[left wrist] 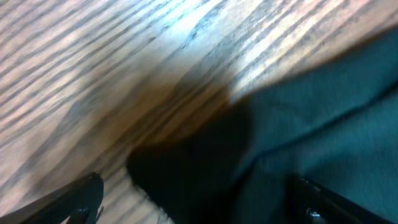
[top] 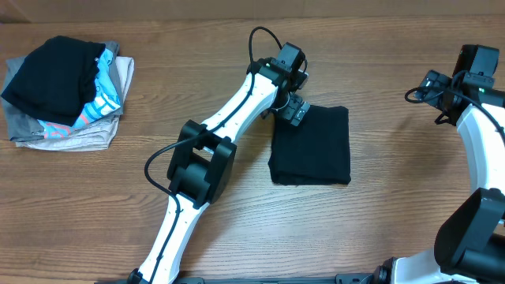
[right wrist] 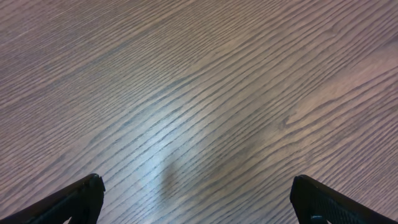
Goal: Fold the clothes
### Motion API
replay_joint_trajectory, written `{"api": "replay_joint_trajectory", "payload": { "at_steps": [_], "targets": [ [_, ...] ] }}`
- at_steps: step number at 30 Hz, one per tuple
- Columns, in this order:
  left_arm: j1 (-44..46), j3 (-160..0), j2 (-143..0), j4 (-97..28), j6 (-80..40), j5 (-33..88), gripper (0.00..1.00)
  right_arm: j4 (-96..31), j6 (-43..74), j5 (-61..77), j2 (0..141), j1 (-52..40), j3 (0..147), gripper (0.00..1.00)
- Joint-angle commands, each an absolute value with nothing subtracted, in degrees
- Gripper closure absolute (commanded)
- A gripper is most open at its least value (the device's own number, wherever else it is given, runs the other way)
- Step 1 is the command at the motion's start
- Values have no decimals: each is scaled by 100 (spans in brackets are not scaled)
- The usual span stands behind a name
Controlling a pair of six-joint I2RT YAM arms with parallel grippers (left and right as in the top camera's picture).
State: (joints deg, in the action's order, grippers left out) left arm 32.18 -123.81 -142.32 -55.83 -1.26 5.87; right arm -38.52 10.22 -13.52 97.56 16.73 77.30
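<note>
I will next grab the folded black T-shirt's far corner facing the pile with my left gripper, to lay it folded on top.
The black T-shirt (top: 311,145) lies folded into a neat rectangle at the middle of the table. My left gripper (top: 293,110) sits at its far left corner. In the left wrist view the black fabric (left wrist: 298,143) fills the lower right, and my left gripper (left wrist: 199,208) is open with its fingers wide apart, one over bare wood and one over the cloth. My right gripper (top: 432,85) is at the far right of the table, away from the shirt. In the right wrist view my right gripper (right wrist: 199,202) is open over bare wood, holding nothing.
A pile of folded garments (top: 67,91), black on top of turquoise-patterned and grey pieces, lies at the far left. The wooden table (top: 379,55) runs to all edges. The left arm (top: 205,158) stretches diagonally across the middle.
</note>
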Motion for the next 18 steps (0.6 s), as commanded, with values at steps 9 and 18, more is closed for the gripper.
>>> {"api": "replay_joint_trajectory", "payload": {
  "at_steps": [9, 18],
  "targets": [
    [3151, -12809, -14208, -6274, 856, 1400, 0, -3822, 1009, -1404, 9762, 1662, 7728, 0],
    [3138, -12269, -14210, -5583, 1059, 1109, 0, -3822, 1009, -1404, 9762, 1662, 7728, 0]
  ]
}}
